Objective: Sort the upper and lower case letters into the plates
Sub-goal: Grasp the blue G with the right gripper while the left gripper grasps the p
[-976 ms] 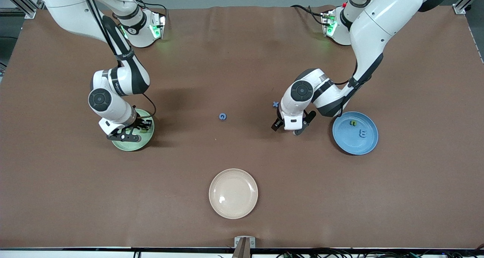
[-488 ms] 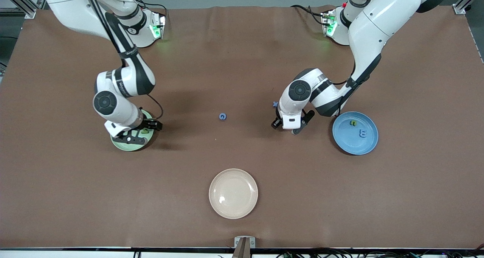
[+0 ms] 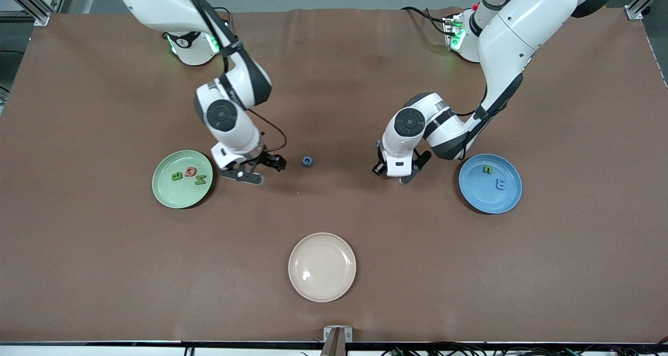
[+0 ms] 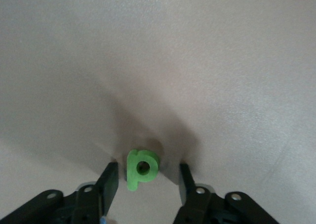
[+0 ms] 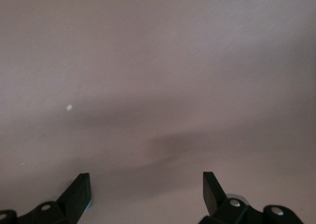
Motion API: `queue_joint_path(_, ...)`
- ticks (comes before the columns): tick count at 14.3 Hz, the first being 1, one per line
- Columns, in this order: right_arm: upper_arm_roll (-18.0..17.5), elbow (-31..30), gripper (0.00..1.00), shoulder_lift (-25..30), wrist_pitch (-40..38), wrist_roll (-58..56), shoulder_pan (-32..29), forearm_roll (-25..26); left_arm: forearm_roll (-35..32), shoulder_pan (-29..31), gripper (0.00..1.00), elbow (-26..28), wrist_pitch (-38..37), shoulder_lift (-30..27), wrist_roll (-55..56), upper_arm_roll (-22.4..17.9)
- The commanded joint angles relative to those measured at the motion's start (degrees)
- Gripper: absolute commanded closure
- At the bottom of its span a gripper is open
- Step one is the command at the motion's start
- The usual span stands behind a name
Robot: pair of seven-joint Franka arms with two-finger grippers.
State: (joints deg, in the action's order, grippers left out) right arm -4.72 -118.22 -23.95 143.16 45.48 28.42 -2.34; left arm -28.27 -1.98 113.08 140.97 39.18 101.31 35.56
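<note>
My right gripper grabs the blue G by its rounded outer curve [image 3: 307, 161] next. Then I sort the upper case letter into the light green plate [image 3: 163, 191].
Down at the table, my left gripper [image 3: 390, 174] is open around a green letter p [image 4: 142, 168] lying flat, with a gap on each side between the letter and the fingers [image 4: 109, 182]. In the front view the p is hidden. My right gripper [image 3: 263, 170] is open and holds nothing, low over bare table between the light green plate [image 3: 163, 191] and a blue G [image 3: 308, 161]. In the green plate lie a green B [image 3: 177, 176], a red Q [image 3: 191, 171] and a green N [image 3: 200, 179]. The blue plate [image 3: 482, 199] holds a green n [image 3: 487, 170] and a blue m [image 3: 501, 184].
A blue x [image 3: 379, 143] peeks out beside the left arm's wrist, farther from the camera than the left gripper. A cream-white plate [image 3: 322, 291] with nothing in it sits near the table's front edge. Brown mat covers the table.
My right gripper opened over the green plate, left the green N there and swung toward the blue G. My left gripper's jaws have narrowed around the p.
</note>
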Motion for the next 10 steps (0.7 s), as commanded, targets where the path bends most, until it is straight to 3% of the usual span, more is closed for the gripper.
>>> queue_joint_path(1, 0.5, 2.0, 0.00, -4.0, 3.4, 3.2, 2.9, -0.1, -2.5, -0.5, 0.48, 0.0, -0.4, 0.4, 1.3, -1.0)
queue_joint_path(4, 0.8, 4.7, 0.00, -7.1, 4.3, 7.9, 5.3, 0.2, -2.6, -0.5, 0.50, -0.1, -0.5, 0.4, 1.3, -1.2)
queue_joint_path(7, 1.2, 6.2, 0.00, -8.7, 4.3, 11.1, 7.8, 1.0, -2.8, -0.5, 0.60, -0.1, -0.5, 0.3, 1.2, -1.2)
queue_joint_path(10, 1.7, 6.9, 0.04, -10.2, 4.3, 16.5, 9.3, 6.7, -4.5, -0.4, 0.71, -0.1, -0.5, 0.3, 1.1, -1.2)
